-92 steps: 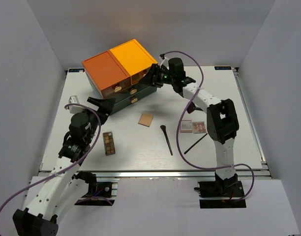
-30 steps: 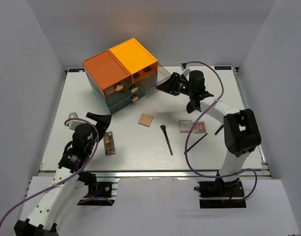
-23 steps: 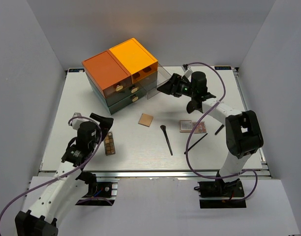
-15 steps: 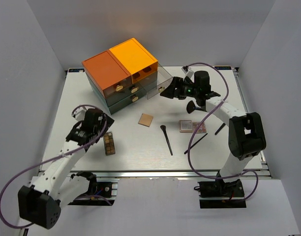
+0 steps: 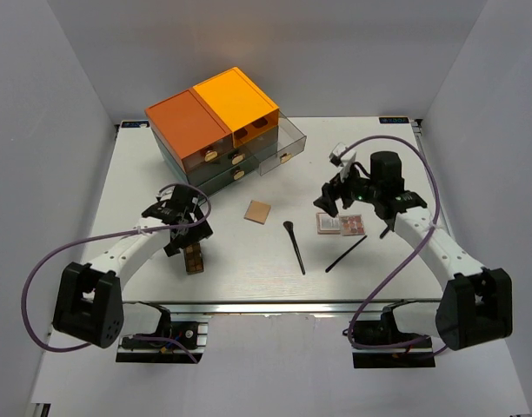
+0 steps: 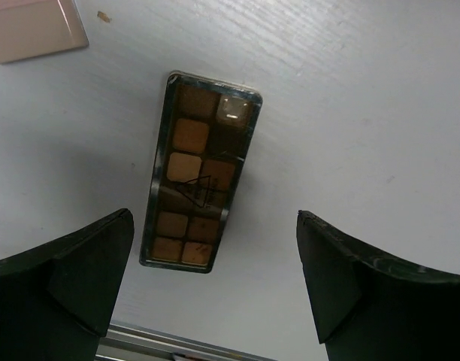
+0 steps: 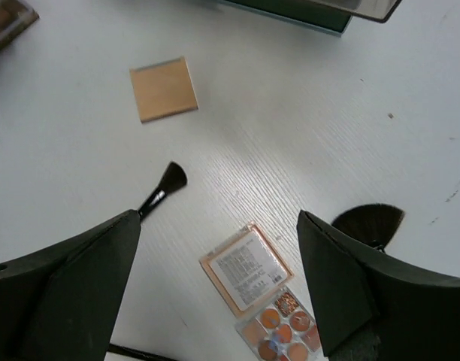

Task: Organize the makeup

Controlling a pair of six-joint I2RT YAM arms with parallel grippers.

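I should grab the brown eyeshadow palette (image 5: 194, 258) with my left gripper by the middle of its long edges. Its far end then stays free to go into the clear drawer.
A brown eyeshadow palette (image 5: 194, 258) lies flat at the front left. My left gripper (image 5: 186, 236) hovers just above it, open and empty. In the left wrist view the palette (image 6: 200, 180) has its near end between my spread fingertips (image 6: 95, 256). My right gripper (image 5: 329, 198) is open and empty above two pink palettes (image 5: 340, 224). In the right wrist view the labelled palette (image 7: 246, 268) and the one with round pans (image 7: 279, 338) lie between the fingers. A tan square compact (image 5: 259, 211) and a black brush (image 5: 294, 246) lie mid-table. A thin brush (image 5: 346, 254) and a fan brush (image 5: 388, 228) lie to the right.
The orange-topped dark-green drawer box (image 5: 218, 135) stands at the back left. Its clear top drawer (image 5: 285, 146) is pulled out to the right. The table's front rail (image 5: 275, 304) runs below the palettes.
My right gripper pulled the clear top drawer out, let go and moved back over the pink palettes. My left arm came down to just above the brown palette.
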